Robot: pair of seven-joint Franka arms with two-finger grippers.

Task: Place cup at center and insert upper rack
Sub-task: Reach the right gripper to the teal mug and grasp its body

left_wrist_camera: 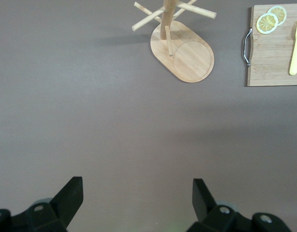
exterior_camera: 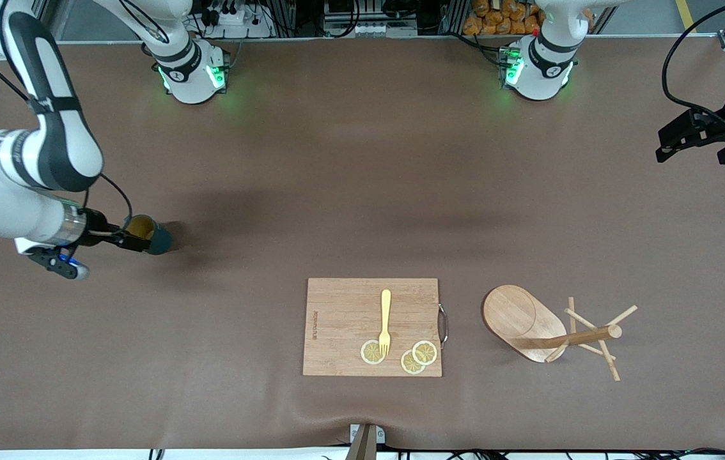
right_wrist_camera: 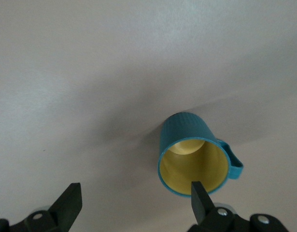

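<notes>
The teal-green cup needs to go to the center. My right gripper should grab it by its rim next and leave its handle free.
The teal-green cup stands upright toward the right arm's end of the table, its yellow inside facing up. My right gripper is low and open, and one fingertip shows in front of the cup's rim; nothing is between the fingers. The upper rack, a wooden mug tree, stands upright near the front edge, toward the left arm's end. My left gripper waits open, high over that end of the table.
A wooden cutting board lies near the front edge beside the mug tree. On it are a yellow fork and three lemon slices. The brown mat covers the whole table.
</notes>
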